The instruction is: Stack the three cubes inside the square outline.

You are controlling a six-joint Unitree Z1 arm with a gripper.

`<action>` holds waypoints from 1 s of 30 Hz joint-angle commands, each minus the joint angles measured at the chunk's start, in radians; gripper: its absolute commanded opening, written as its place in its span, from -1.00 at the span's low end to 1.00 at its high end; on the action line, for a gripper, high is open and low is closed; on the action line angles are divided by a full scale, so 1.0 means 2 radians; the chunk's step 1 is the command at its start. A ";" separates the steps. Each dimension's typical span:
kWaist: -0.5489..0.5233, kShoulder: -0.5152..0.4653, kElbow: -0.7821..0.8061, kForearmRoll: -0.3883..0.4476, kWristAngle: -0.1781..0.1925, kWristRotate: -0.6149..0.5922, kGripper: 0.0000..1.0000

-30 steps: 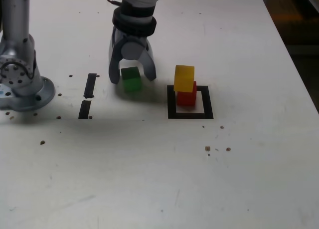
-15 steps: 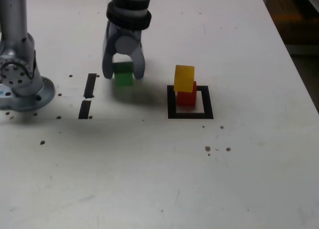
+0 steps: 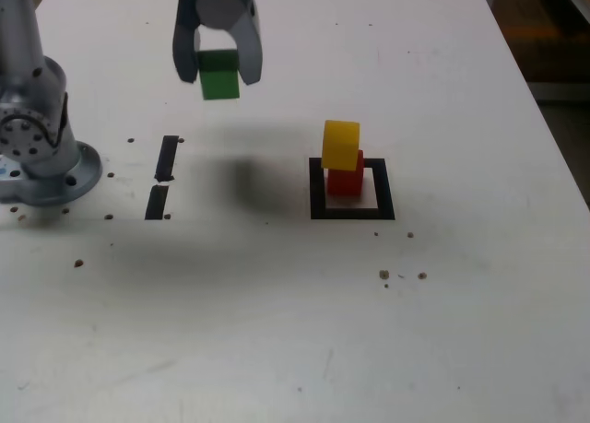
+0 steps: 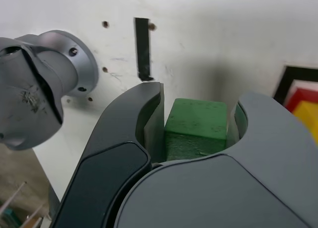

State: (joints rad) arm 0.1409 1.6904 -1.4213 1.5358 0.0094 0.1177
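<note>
The green cube needs to go about 13 cm across, over the yellow cube, and about 4 cm down before I open my gripper: it hangs well to the yellow cube's side and would drop to the tabletop now.
My gripper [image 3: 218,76] is shut on the green cube [image 3: 219,75] and holds it in the air, above the table and toward the exterior view's left of the square outline [image 3: 352,213]. In the wrist view the green cube [image 4: 196,129] is clamped between my two grey fingers [image 4: 144,114]. Inside the outline the yellow cube [image 3: 340,145] rests on the red cube [image 3: 346,178], shifted a little off its top. An edge of the outline [image 4: 285,80] with the red cube [image 4: 297,95] and yellow cube [image 4: 310,123] shows in the wrist view.
The arm's grey base [image 3: 37,156] stands at the exterior view's left. Two short black strips [image 3: 162,176] lie between it and the outline. Small dark specks [image 3: 403,276] dot the white table [image 3: 295,331]. The table's edge runs down the exterior view's right.
The fingers closed on the green cube where it lay on the table. The gripper then rose with it and drifted toward the exterior view's left.
</note>
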 commanded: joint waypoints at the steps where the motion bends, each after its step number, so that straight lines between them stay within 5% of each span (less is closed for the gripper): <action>1: -0.009 0.004 -0.020 0.012 0.000 0.002 -0.68; 30: -0.079 0.122 -0.174 0.017 -0.014 0.019 -0.65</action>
State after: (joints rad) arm -0.0156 1.9277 -1.7643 1.5696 -0.0167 0.1524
